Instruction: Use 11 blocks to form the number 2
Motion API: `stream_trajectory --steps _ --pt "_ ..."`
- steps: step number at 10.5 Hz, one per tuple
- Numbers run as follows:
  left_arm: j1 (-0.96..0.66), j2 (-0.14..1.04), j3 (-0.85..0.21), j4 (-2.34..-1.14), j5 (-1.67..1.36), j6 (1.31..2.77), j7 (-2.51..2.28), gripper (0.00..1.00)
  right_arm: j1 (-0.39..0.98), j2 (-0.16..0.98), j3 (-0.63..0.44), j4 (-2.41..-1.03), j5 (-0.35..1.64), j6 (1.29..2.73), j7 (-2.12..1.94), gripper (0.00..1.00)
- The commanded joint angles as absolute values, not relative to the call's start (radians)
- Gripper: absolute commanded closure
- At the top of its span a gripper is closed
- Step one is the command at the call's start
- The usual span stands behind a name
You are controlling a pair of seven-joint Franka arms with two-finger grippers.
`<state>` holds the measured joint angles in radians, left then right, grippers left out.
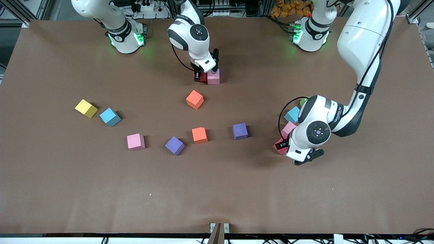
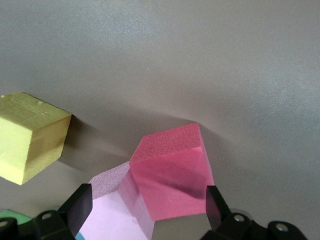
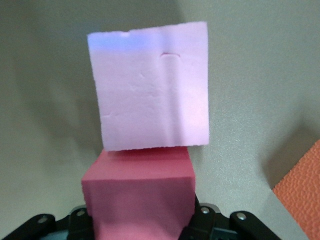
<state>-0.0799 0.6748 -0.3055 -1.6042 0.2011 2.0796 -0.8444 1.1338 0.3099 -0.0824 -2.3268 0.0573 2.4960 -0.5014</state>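
The fingers of my left gripper are above the red block [image 2: 171, 175] and the pink block [image 2: 116, 212] in the left wrist view, so they should go lower before they close.
My right gripper [image 1: 202, 76] is shut on a red block [image 1: 203, 77] low at the table, touching a pink block [image 1: 213, 77]. The right wrist view shows the gripper [image 3: 140, 227], the red block [image 3: 140, 195] and the pink block [image 3: 150, 85]. My left gripper [image 1: 281, 145] is open, low over a second red block [image 1: 279, 149] and a pink block [image 1: 289, 128]. In the left wrist view the gripper [image 2: 147, 207] has its fingers wide either side of the red block [image 2: 172, 180] and the pink block [image 2: 112, 207].
Loose on the table are a yellow block [image 1: 85, 108], light blue blocks [image 1: 109, 117] [image 1: 292, 114], a pink block [image 1: 135, 141], purple blocks [image 1: 174, 145] [image 1: 240, 131] and orange blocks [image 1: 194, 99] [image 1: 199, 135]. A green cube [image 1: 302, 101] lies by the left arm. A yellowish cube [image 2: 30, 135] shows in the left wrist view.
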Motion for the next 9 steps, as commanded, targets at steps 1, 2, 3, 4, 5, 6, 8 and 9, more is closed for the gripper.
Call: stream_trajectory --steps 1,2,3,4,5,6,8,9 --pt "-0.077 0.690 -0.310 -1.591 0.184 2.100 -0.850 0.00 1.158 0.340 -0.089 -2.303 0.049 2.503 -0.454 0.65" --pt "-0.077 0.690 -0.310 -1.591 0.183 2.111 -0.850 0.00 1.161 0.345 -0.089 -2.296 0.049 2.503 -0.445 0.65" --pt "-0.077 0.690 -0.310 -1.586 0.178 2.112 -0.851 0.00 1.161 0.353 -0.089 -2.293 0.049 2.503 -0.445 0.65" --pt "-0.077 0.695 -0.310 -1.576 0.161 2.112 -0.851 0.00 1.161 0.354 -0.089 -2.289 0.049 2.503 -0.443 0.65" --pt "-0.078 0.699 -0.310 -1.575 0.157 2.118 -0.851 0.00 1.161 0.356 -0.089 -2.286 0.049 2.502 -0.437 0.65" --pt "-0.077 0.706 -0.310 -1.575 0.155 2.132 -0.851 0.00 1.163 0.357 -0.089 -2.280 0.049 2.502 -0.431 0.64" --pt "-0.078 0.729 -0.310 -1.575 0.156 2.152 -0.851 0.00 1.163 0.362 -0.089 -2.276 0.049 2.502 -0.431 0.64" --pt "-0.077 0.732 -0.310 -1.575 0.156 2.152 -0.850 0.00 1.163 0.367 -0.089 -2.270 0.051 2.502 -0.431 0.63"
